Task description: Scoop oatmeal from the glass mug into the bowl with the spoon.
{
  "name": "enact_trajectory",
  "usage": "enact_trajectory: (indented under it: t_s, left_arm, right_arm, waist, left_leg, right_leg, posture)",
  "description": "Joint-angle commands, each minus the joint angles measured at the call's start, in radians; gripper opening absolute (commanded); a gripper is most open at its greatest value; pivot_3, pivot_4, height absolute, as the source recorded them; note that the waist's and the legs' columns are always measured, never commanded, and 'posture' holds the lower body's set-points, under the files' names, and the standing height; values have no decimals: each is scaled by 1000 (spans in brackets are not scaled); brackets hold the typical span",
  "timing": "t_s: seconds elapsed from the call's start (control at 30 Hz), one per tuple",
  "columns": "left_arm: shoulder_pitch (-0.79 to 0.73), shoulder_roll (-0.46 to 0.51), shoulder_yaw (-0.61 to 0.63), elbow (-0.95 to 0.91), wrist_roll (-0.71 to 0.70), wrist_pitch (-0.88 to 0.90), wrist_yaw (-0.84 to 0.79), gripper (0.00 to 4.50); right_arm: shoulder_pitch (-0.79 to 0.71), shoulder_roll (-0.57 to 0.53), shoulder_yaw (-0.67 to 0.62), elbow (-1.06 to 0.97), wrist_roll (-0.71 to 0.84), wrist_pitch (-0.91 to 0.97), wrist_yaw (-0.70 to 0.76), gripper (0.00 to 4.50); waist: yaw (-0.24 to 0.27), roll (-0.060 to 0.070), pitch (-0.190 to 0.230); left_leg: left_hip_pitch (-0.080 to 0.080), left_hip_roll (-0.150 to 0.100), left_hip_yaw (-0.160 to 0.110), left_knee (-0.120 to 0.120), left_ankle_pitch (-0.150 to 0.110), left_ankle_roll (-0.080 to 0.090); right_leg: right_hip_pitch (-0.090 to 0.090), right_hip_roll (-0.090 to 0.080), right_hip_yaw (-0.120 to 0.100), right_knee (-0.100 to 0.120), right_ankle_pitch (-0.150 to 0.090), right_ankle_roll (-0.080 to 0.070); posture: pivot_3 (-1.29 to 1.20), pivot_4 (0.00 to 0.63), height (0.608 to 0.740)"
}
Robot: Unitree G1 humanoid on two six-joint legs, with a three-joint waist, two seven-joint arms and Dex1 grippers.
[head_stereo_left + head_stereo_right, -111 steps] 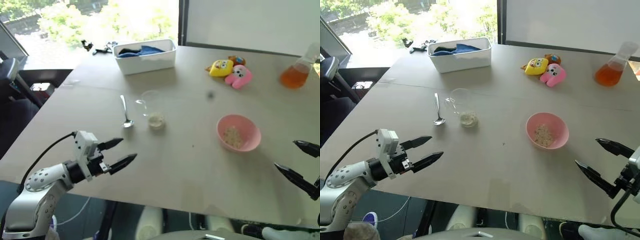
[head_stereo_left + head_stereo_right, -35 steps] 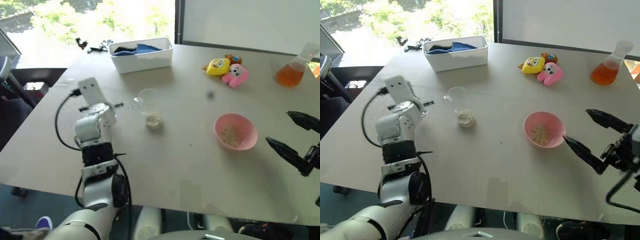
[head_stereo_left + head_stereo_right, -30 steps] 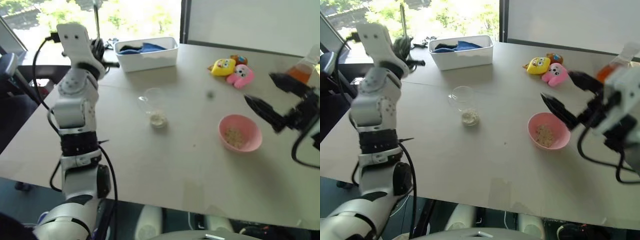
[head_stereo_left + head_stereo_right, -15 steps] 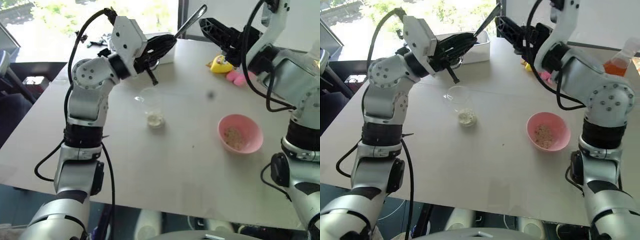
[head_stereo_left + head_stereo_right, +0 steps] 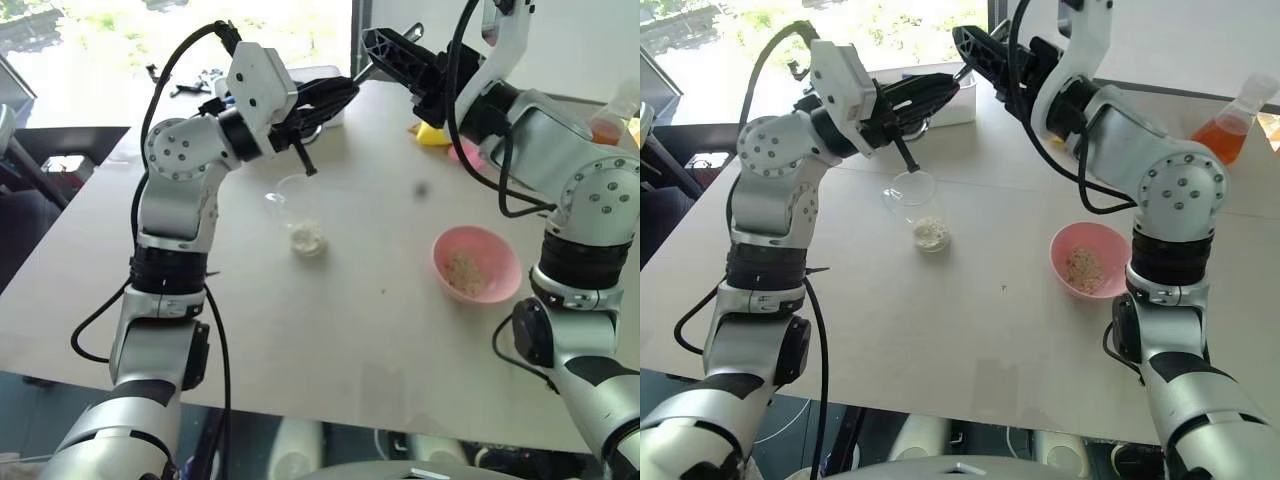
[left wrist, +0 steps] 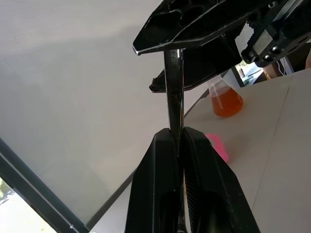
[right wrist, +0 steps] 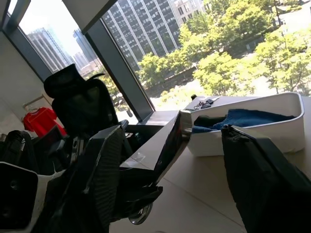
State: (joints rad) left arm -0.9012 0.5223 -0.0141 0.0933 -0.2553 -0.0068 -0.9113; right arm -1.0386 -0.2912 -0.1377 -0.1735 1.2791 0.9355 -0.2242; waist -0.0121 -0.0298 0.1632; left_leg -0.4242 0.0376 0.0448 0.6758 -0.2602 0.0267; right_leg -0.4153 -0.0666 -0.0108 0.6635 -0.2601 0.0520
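The left gripper's closed fingers cover the middle of the spoon [image 6: 174, 97], so the robot's right gripper will next take the end of the spoon's handle that sticks out.
My left gripper [image 5: 343, 92] is raised above the table's far side and shut on the spoon [image 6: 174, 97], whose thin silver handle sticks out past its fingertips. The right gripper [image 5: 377, 55] faces it from the right, jaws open on either side of the handle's end [image 7: 181, 127], not closed on it. Below them on the table stands the glass mug [image 5: 293, 200] with oatmeal [image 5: 308, 238] in its bottom. The pink bowl [image 5: 500, 285] sits to the right, a little oatmeal [image 5: 462, 270] in it.
A white tub [image 7: 252, 131] with blue cloth stands at the table's far edge behind the grippers. A flask of orange liquid [image 5: 1223, 132] is at the far right. Yellow and pink toys [image 5: 432, 134] lie behind the right arm. A black office chair [image 7: 77, 97] stands beyond the table.
The left gripper took the spoon off the table and lifted it, then held still. The right gripper rose from the near right edge, swung left and came around the handle's end.
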Motion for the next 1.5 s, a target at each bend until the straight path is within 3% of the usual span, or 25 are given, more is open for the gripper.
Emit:
enact_trajectory:
  t_s: [0.03, 0.13, 0.2, 0.23, 0.27, 0.43, 0.47, 0.6, 0.9, 1.1, 1.5]
  left_arm:
    - [-9, 2, 6, -44, 3, -15, 8, 0]
    - [-4, -1, 5, -52, 5, -13, 13, 0]
    - [4, -4, 13, -63, -19, 26, 14, 0]
    - [2, -7, 31, -64, -47, 75, 29, 774]
    - [-7, -13, 63, -63, -89, 151, 61, 1028]
    - [50, 36, 250, -112, -290, 536, 214, 3452]
    - [88, 52, 290, -122, -322, 587, 229, 3736]
    - [274, 117, 381, -144, -336, 624, 232, 3736]
    - [541, 188, 271, -196, -245, 531, 105, 3736]
    - [545, 131, 169, -159, -130, 453, 181, 3736]
    - [421, 29, 132, -43, -63, 437, 278, 3736]
  right_arm:
    - [-21, -2, -27, -23, 25, 9, 14, 1560]
    - [-16, -8, -33, -23, 31, 16, 12, 259]
    - [-10, -15, -49, -20, 38, 15, 5, 55]
    - [-6, -19, -62, -18, 45, 10, 0, 0]
    - [-3, -25, -77, -15, 54, 5, -7, 0]
    - [29, -72, -173, -34, 102, -19, -60, 0]
    - [41, -76, -196, -43, 120, -31, -79, 0]
    - [121, -91, -286, -87, 186, -82, -139, 0]
    - [238, -157, -314, -153, 283, -127, -223, 0]
    - [282, -211, -310, -196, 339, -159, -265, 0]
    - [338, -250, -275, -261, 391, -232, -315, 0]
  waist:
    - [-1, 0, 0]
    - [-1, 0, 0]
    - [-1, 0, 0]
    - [-1, 0, 0]
    - [0, 0, 0]
    - [-5, 1, 0]
    - [-8, 1, 0]
    - [-15, 2, 0]
    - [0, 3, 1]
    - [2, 3, 1]
    - [1, 3, 1]
  left_leg:
    - [0, 0, 0, 0, 0, 0]
    - [0, 0, 0, 0, 0, 0]
    - [0, 0, 0, 0, 0, 0]
    - [0, 0, 0, 0, 0, 0]
    - [0, 0, 0, 0, 0, 0]
    - [-1, 1, -6, 1, 0, 0]
    - [-1, 1, -6, 1, 0, 0]
    - [2, 2, -4, -2, 0, 0]
    - [4, 2, -1, -2, 0, 0]
    - [4, 2, 0, -2, -2, 3]
    - [4, 2, 0, -2, -2, 4]
  right_leg:
    - [0, 0, 0, 0, 0, 0]
    - [0, 0, 0, 0, 0, 0]
    - [0, 0, 0, 0, 0, 0]
    - [0, 0, 0, 0, 0, 0]
    - [0, 0, 0, 0, 0, 0]
    - [0, 0, 0, 0, 0, 0]
    - [0, 0, 0, 0, 0, 0]
    - [0, 0, 1, 0, 0, 0]
    - [0, -1, 4, 2, 0, 0]
    - [1, -1, 5, 2, 0, 0]
    - [0, -1, 5, 1, 0, 1]
  posture:
    - [0, 150, 740]
    - [0, 150, 740]
    - [0, 150, 740]
    - [0, 150, 740]
    - [0, 150, 740]
    - [0, 150, 740]
    - [0, 150, 740]
    - [0, 150, 740]
    - [0, 150, 740]
    - [0, 150, 740]
    - [0, 150, 740]
